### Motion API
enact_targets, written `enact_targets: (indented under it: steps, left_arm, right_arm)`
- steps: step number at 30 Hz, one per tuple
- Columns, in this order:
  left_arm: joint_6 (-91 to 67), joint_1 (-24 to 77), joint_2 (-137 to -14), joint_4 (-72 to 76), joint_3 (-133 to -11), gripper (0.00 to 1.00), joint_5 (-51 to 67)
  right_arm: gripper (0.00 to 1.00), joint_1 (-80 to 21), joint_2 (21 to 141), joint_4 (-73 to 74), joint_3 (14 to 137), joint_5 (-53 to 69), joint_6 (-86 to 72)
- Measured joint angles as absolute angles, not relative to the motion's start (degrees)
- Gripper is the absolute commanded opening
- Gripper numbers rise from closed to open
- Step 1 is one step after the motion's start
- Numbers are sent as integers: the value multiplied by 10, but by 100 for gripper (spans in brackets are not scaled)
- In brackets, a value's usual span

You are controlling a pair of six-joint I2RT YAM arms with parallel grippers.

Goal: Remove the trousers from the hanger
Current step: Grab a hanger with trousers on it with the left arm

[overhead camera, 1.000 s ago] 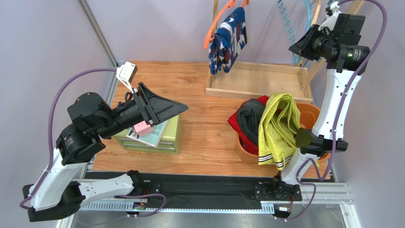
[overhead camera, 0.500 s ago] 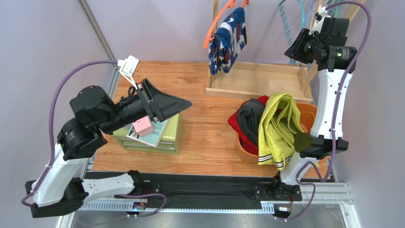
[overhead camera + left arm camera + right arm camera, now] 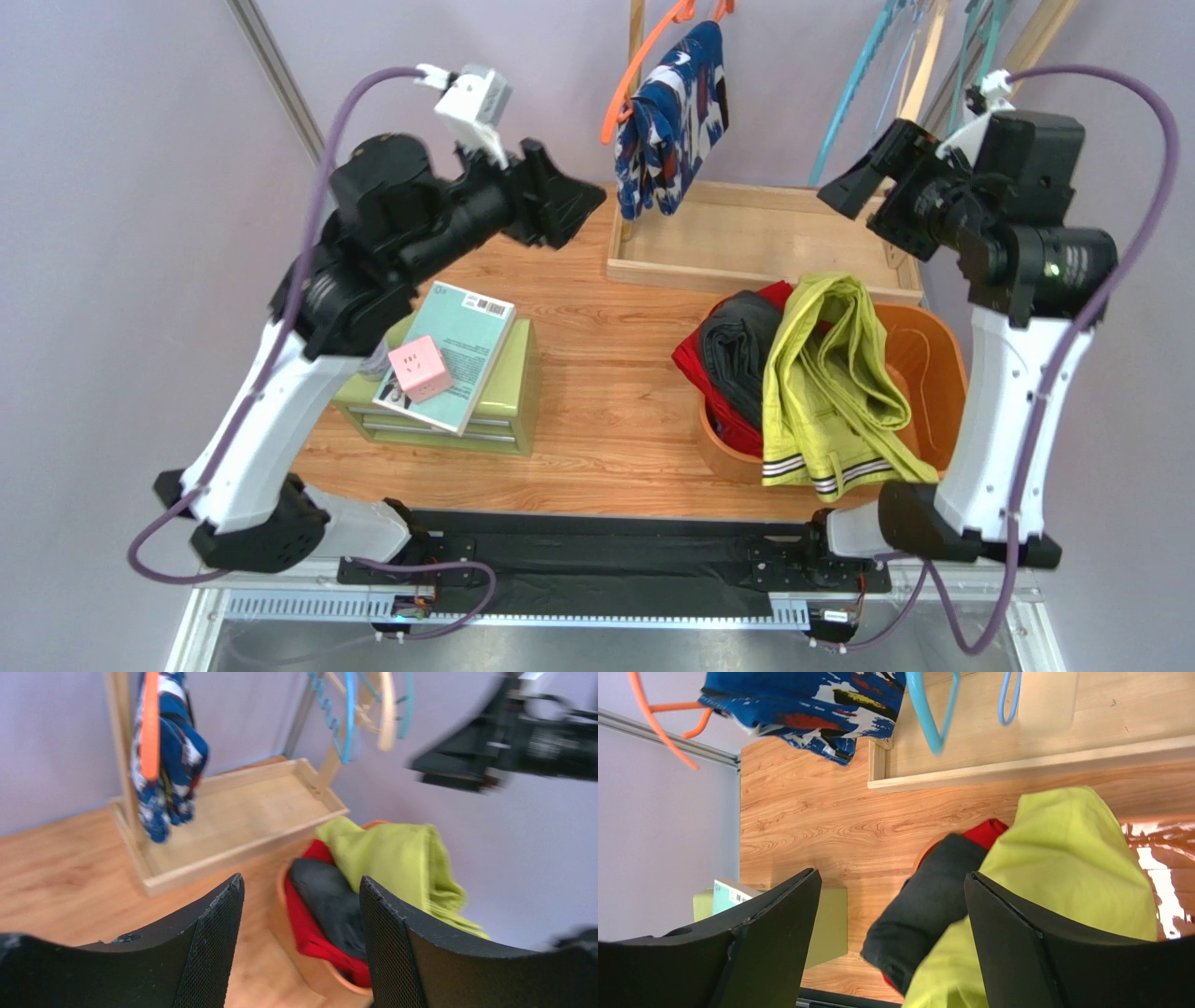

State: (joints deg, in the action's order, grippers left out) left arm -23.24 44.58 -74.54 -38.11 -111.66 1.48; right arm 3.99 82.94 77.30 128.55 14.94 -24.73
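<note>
I should grab the orange hanger's near end (image 3: 612, 128) (image 3: 149, 764) with my left gripper next. Then the hanger can be unhooked from the rack, and the trousers will be free to remove.
Navy blue patterned trousers (image 3: 676, 119) hang over an orange hanger (image 3: 627, 84) on the wooden rack at the back. My left gripper (image 3: 565, 199) is raised just left of them, open and empty. In the left wrist view the trousers (image 3: 168, 749) are far ahead of the open gripper (image 3: 300, 882). My right gripper (image 3: 859, 179) hovers open and empty at the rack's right end. Its wrist view shows the gripper (image 3: 891, 875) above yellow-green trousers (image 3: 1060, 861) and black trousers (image 3: 934, 903), with the navy trousers (image 3: 808, 700) beyond.
An orange basket (image 3: 943, 350) at the right holds red (image 3: 697, 367), black (image 3: 737, 350) and yellow-green (image 3: 828, 378) trousers. Empty blue hangers (image 3: 853, 91) dangle over the rack's wooden tray (image 3: 758, 238). A green drawer box (image 3: 508, 406) carries a book (image 3: 466, 329) and a pink cube (image 3: 420, 368).
My left arm moved from over the green box and swung back toward the hanging navy trousers. My right gripper went from nearly shut to open.
</note>
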Motion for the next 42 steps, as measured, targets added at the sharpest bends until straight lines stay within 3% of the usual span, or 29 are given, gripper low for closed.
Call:
enact_targets:
  steps: [11,17,21,31,42]
  left_arm:
    - [-125,358,-1032,-310,-1271,67,27]
    - [-101,342,-1117,-272,-1321,62,28]
    - [-95,328,-1129,-254,-1322,55,28]
    - [-85,317,-1089,-234,-1289,66,66]
    - [-47,283,-1023,-226,-1298,69,102]
  right_arm:
    - [86,40,623,774,1193,201,-256]
    - [85,40,549,774,1171,255,-258]
    - [85,40,542,773,1174,277,-259]
    - [85,40,545,774,1164,291,-257]
    - [85,40,537,774,1158,307,-257]
